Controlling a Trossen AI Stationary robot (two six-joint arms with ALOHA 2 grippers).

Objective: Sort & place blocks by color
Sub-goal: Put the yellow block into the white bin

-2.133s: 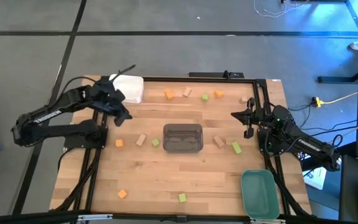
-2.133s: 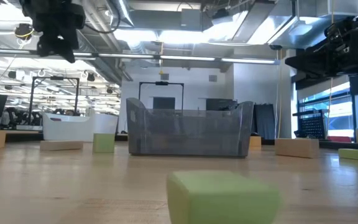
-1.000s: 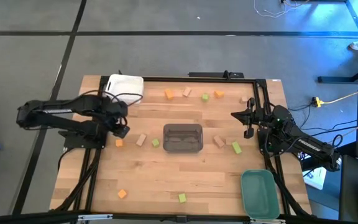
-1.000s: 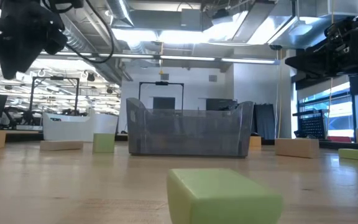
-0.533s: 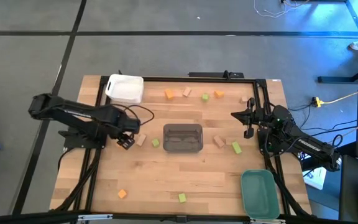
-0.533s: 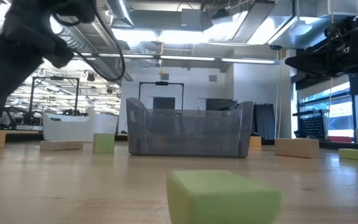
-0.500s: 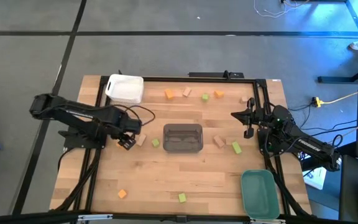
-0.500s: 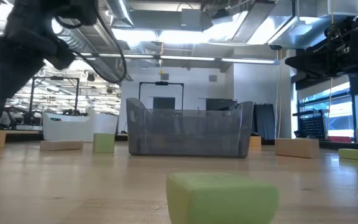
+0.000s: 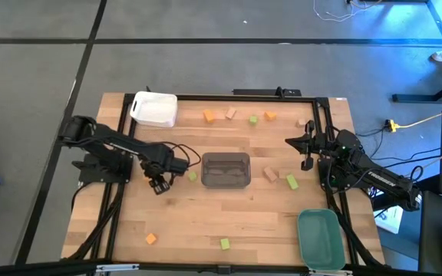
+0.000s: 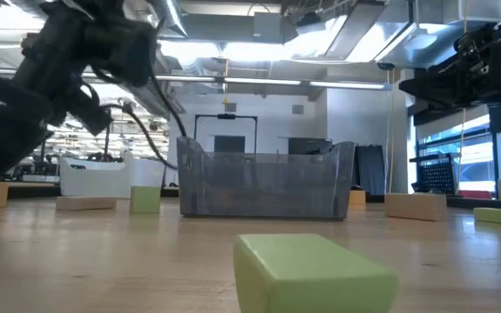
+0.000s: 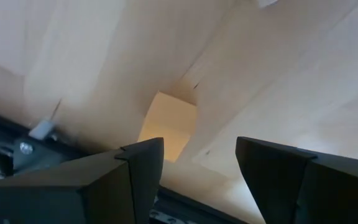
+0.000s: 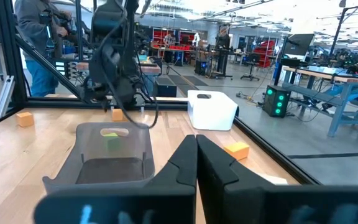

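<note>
My fingers are still above the orange block [image 11: 169, 124], so closing now would miss it. My left gripper should lower about 3 cm first, then close on the block.
Small blocks lie scattered on the wooden table: orange [image 9: 209, 116], tan [image 9: 231, 113], green [image 9: 252, 120] and orange [image 9: 270, 116] along the far edge. A green one [image 9: 192, 176] is left of the grey tray [image 9: 225, 170], and a tan [image 9: 271, 174] and a green [image 9: 292, 182] one are right of it. My left gripper [image 9: 159, 185] is open and points down left of the grey tray. In the left wrist view an orange block [image 11: 169, 124] shows between its fingers, untouched. My right gripper [image 9: 307, 159] waits shut at the table's right side.
A white tray [image 9: 154, 110] sits at the far left corner and a teal tray [image 9: 318, 238] at the near right. An orange block [image 9: 150, 238] and a green block [image 9: 224, 244] lie near the near edge; the green one [image 10: 311, 271] fills the low view's foreground.
My left arm has swung from beside the white tray toward the near edge and rightward, coming down over the blocks left of the grey tray. Its gripper now points down over the spot where an orange and a tan block lay. The blocks have not moved.
</note>
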